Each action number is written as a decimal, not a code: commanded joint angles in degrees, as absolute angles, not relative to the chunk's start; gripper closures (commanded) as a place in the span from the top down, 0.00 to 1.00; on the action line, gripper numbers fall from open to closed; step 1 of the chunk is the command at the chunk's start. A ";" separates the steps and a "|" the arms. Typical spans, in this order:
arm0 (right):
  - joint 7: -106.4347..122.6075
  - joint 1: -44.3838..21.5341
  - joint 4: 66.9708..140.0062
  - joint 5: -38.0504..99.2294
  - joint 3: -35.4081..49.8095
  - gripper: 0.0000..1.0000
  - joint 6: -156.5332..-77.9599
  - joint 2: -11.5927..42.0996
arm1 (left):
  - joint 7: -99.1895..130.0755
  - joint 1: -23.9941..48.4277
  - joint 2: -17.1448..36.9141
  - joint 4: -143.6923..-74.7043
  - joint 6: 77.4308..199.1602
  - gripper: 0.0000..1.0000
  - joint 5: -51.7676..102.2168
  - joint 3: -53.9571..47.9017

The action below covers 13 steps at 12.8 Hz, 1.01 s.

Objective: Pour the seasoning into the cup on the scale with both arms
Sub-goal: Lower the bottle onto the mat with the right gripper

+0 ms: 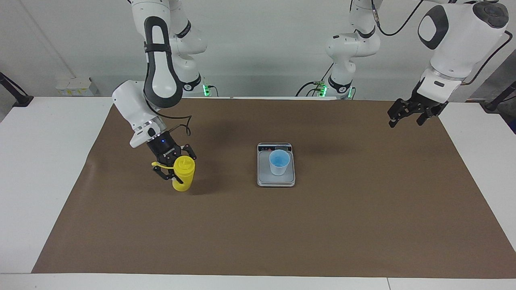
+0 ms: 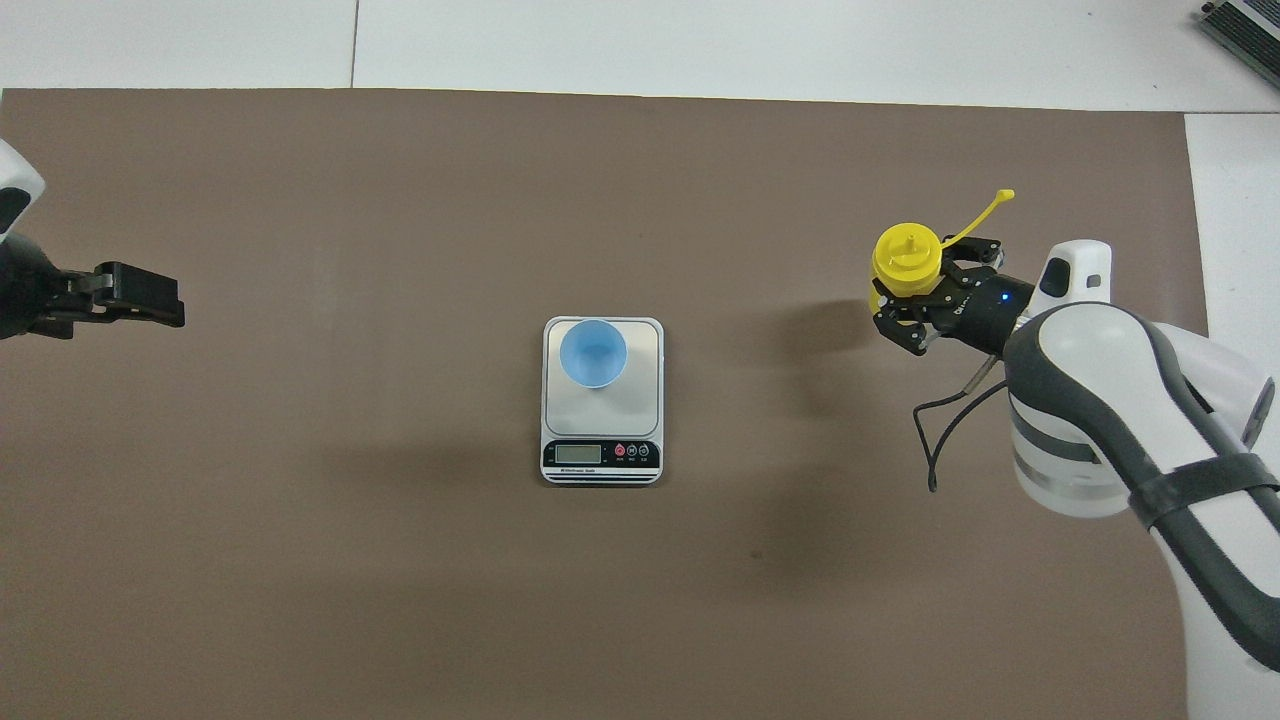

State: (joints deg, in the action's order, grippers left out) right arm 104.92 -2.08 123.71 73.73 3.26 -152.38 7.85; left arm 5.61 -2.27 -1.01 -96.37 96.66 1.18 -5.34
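Note:
The yellow bottle (image 2: 908, 254) is still above the mat, so it's too early to let go. My right gripper already holds the bottle and should lower it onto the mat next.
The yellow seasoning bottle (image 1: 183, 177) is held above the brown mat toward the right arm's end of the table, its thin strap sticking out sideways; it also shows in the overhead view (image 2: 905, 258). My right gripper (image 1: 176, 164) (image 2: 910, 290) is holding the bottle, with one finger on each side of its upper body. The light blue cup (image 1: 279, 162) (image 2: 593, 352) stands upright on the silver scale (image 1: 266, 177) (image 2: 640, 390) at mid-table. My left gripper (image 1: 408, 117) (image 2: 130, 295) waits open and empty, raised over the mat's edge at the left arm's end.
The brown mat (image 1: 258, 225) covers most of the white table. The scale's display and buttons face the robots. A black cable (image 2: 935, 440) loops down from the right wrist.

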 commanded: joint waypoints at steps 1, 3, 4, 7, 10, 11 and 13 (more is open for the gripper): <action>112.30 0.34 124.37 80.23 3.87 0.00 -150.13 8.00 | 5.71 -2.64 -2.37 -98.09 96.94 1.00 0.26 -5.54; 113.03 2.10 124.72 80.33 3.87 0.00 -148.19 8.09 | 5.71 -2.64 -2.37 -98.09 96.94 1.00 0.26 -5.54; 113.11 3.33 124.80 80.33 3.87 0.00 -147.23 8.09 | 5.71 -2.64 -2.37 -98.09 96.94 1.00 0.26 -5.54; 115.30 5.18 125.07 83.30 3.87 0.00 -143.71 8.96 | 5.71 -2.64 -2.37 -98.09 96.94 1.00 0.26 -5.54; 117.25 5.36 125.24 85.25 3.87 0.00 -142.91 9.75 | 5.71 -2.64 -2.37 -98.09 96.94 1.00 0.26 -5.54; 117.86 5.27 125.24 85.51 3.87 0.00 -142.65 10.02 | 5.71 -2.64 -2.37 -98.09 96.94 1.00 0.26 -5.54; 119.35 5.36 125.77 87.35 3.87 0.00 -142.38 10.28 | 5.71 -2.64 -2.37 -98.09 96.94 1.00 0.26 -5.54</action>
